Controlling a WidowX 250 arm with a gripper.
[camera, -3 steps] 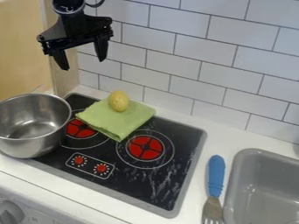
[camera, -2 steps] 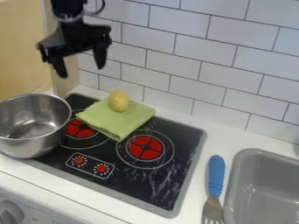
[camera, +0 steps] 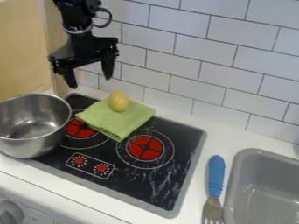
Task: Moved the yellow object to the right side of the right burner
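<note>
The yellow object needs to be set down beside the red burner, so my gripper needs to grab it by its rounded sides next.
The black gripper (camera: 91, 83) hangs at the upper left, open, with nothing between its fingers, above and to the left of the yellow object. That yellow, egg-shaped object (camera: 118, 101) rests on a folded green cloth (camera: 121, 120) at the back of the black stove. The right burner (camera: 145, 147) is red and lies bare, just in front of the cloth's right part. Part of the left burner (camera: 79, 128) is covered by the cloth.
A metal pot (camera: 34, 127) stands at the stove's left side. Right of the stove lies a blue-handled fork (camera: 215, 179), beside a grey sink (camera: 248, 154). A tiled wall (camera: 192, 65) rises behind the counter.
The gripper has come down and a little to the right, closer to the yellow object. The object, cloth and pot have kept their places.
</note>
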